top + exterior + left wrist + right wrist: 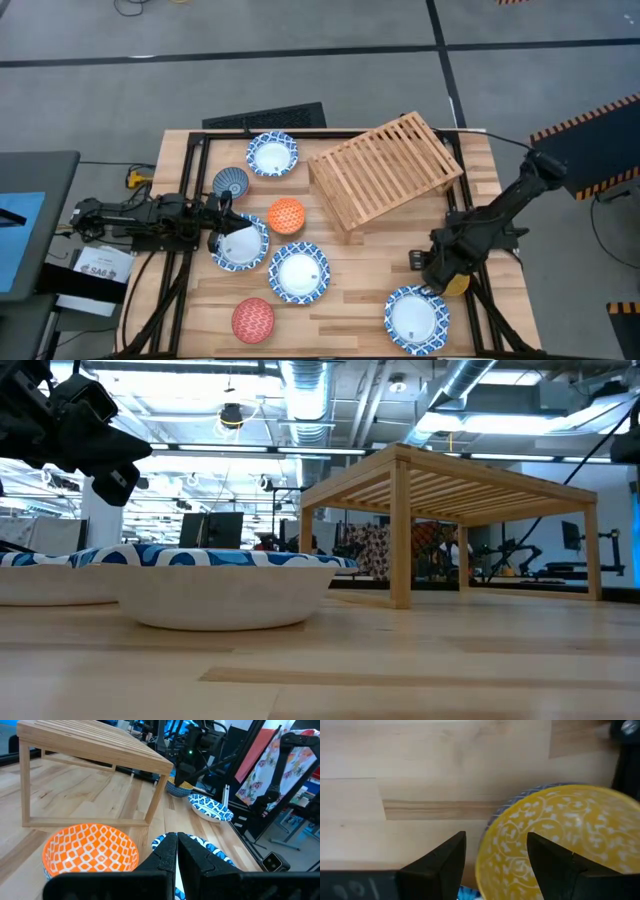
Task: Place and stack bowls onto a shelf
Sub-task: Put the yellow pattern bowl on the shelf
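Observation:
My right gripper grips the yellow bowl by its rim (479, 862) next, to place the bowl on the shelf.
The slatted wooden shelf (385, 170) stands on its legs at the table's far right. Several bowls rest on the tabletop: blue-and-white ones (272, 155) (298, 272) (417, 318), a blue-grey one (231, 183), an orange one (287, 216) and a red one (253, 319). My left gripper (177, 851) is shut and hovers over another blue-and-white bowl (243, 246), beside the orange bowl (90, 851). My right gripper (497, 840) is open. Its fingers stand on either side of the yellow bowl's (560, 840) rim, one finger outside and one over the inside.
The blue-and-white bowl (417, 318) lies just nearer than the yellow bowl (458, 285), close to the table's near right corner. Bare wood lies between the shelf and the right arm. In the low view the shelf (450, 485) is open underneath.

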### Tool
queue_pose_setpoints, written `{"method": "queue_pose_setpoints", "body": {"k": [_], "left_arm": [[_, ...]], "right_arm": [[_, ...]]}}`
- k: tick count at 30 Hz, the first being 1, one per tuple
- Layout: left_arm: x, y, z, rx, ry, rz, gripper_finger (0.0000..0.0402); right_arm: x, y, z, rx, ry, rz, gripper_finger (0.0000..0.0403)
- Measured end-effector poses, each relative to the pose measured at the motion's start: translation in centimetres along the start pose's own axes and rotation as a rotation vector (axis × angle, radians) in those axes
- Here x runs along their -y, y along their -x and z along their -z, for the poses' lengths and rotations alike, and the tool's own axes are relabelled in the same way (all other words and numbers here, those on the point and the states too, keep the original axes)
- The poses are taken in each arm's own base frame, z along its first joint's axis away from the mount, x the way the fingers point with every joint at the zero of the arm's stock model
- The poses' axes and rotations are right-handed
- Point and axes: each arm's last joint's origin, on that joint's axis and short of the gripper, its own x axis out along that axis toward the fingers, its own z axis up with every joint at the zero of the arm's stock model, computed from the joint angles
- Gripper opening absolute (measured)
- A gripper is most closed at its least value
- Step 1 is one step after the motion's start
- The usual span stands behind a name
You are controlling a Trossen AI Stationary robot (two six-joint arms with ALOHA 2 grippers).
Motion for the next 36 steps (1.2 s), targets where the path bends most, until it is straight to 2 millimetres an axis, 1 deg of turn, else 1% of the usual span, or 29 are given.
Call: {"method": "queue_pose_setpoints", "body": {"k": [5,8,12,18,20,23,29,33,36], "left_arm": [[0.0,0.0,0.0,-0.001,0.0,0.0,0.0],[0.0,0.0,0.0,0.0,0.0,0.0,0.0],[0.0,0.0,0.0,0.0,0.0,0.0,0.0],[0.0,0.0,0.0,0.0,0.0,0.0,0.0],[0.0,0.0,0.0,-0.001,0.0,0.0,0.0],[0.0,0.0,0.0,-0.001,0.0,0.0,0.0],[0.0,0.0,0.0,-0.001,0.0,0.0,0.0],[0.0,0.0,0.0,0.0,0.0,0.0,0.0],[0.0,0.0,0.0,-0.001,0.0,0.0,0.0]], "right_arm": [[-0.4,-0.9,0.2,0.019,-0.004,0.047,0.0231],[-0.4,-1.4,0.3,0.031,-0.003,0.084,0.0213],[-0.6,-1.8,0.6,0.026,-0.004,0.092,0.0164],[-0.9,-1.8,0.8,0.005,-0.011,0.065,0.0064],[-0.9,-1.4,0.8,-0.015,-0.004,0.052,0.0038],[-0.8,-0.9,0.7,-0.024,-0.003,0.035,0.0037],[-1.0,1.1,0.4,-0.043,0.064,-0.002,0.0037],[-1.9,3.1,0.4,-0.106,0.177,-0.081,0.0037],[-2.9,5.2,0.4,-0.172,0.3,-0.155,0.0037]]}}
